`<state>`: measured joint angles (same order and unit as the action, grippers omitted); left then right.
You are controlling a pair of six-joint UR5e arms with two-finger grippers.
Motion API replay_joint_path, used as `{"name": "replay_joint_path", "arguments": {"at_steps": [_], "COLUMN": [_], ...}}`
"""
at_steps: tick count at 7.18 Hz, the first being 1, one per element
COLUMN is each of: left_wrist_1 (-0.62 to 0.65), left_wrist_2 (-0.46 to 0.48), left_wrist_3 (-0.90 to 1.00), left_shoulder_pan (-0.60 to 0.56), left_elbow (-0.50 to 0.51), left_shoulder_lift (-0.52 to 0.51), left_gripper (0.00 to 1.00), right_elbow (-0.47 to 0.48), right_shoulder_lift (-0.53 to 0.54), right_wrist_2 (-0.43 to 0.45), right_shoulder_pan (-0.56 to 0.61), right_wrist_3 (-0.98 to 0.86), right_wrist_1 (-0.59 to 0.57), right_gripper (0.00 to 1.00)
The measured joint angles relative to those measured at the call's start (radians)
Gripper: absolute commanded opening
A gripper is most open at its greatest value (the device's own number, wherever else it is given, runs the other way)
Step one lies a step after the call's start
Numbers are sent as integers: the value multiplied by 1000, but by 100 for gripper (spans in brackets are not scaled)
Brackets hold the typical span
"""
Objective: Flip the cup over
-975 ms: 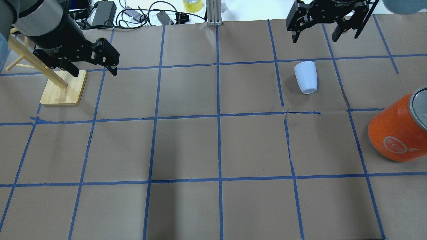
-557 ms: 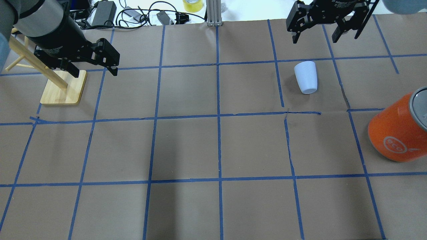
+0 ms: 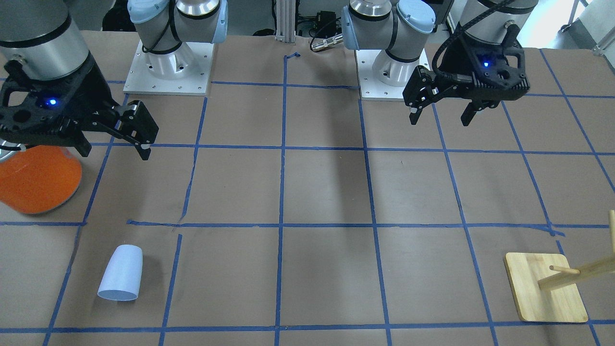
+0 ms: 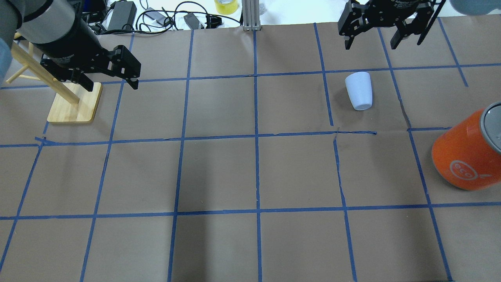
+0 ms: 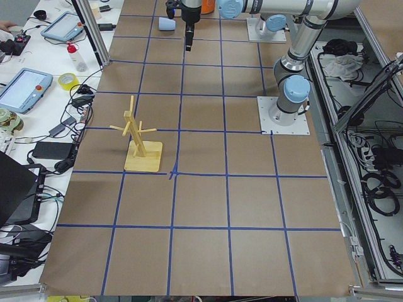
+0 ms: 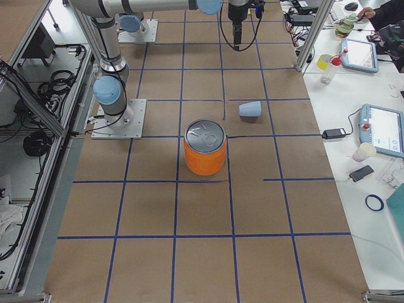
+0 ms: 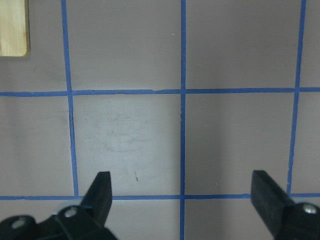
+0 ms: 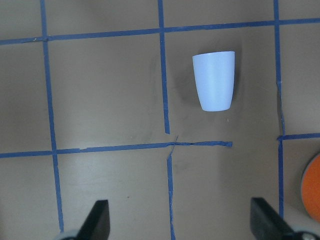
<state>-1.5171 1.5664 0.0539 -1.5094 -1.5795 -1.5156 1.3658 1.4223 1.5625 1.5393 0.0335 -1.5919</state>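
Observation:
My right gripper should grab the cup by its sides to flip it. The pale blue-white cup's wide rim (image 3: 117, 296) (image 8: 214, 53) stays free that way.
The pale blue-white cup (image 4: 359, 91) lies on its side on the brown paper, wide rim pointing away from the robot. It also shows in the front-facing view (image 3: 121, 273), the right wrist view (image 8: 214, 81) and the exterior right view (image 6: 250, 109). My right gripper (image 4: 370, 46) is open and empty, held high in the air and apart from the cup; it also shows in the front-facing view (image 3: 114, 151). My left gripper (image 4: 111, 84) is open and empty, far from the cup, above bare paper (image 7: 182, 182).
A large orange can (image 4: 465, 156) with a silver top stands on the right part of the table, near the cup. A wooden peg stand (image 4: 74, 103) stands at the far left. Cables and a tape roll (image 4: 226, 6) lie beyond the far edge.
My right gripper has shifted very slightly toward the far edge. The cup and the left arm have not moved.

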Motion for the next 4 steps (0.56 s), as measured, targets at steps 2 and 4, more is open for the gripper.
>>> {"name": "replay_joint_path", "arguments": {"at_steps": [2, 4], "left_wrist_1": [0, 0], "left_wrist_2": [0, 0], "left_wrist_3": [1, 1], "left_shoulder_pan": [0, 0], "left_elbow": [0, 0], "left_shoulder_lift": [0, 0], "left_gripper": [100, 100], "right_elbow": [6, 92], "right_shoulder_lift": [-80, -187], "right_wrist_2": [0, 6], "right_shoulder_pan": [-53, -67], "right_wrist_3": [-48, -89], "right_wrist_1": [-64, -270], "right_gripper": [100, 100]}}
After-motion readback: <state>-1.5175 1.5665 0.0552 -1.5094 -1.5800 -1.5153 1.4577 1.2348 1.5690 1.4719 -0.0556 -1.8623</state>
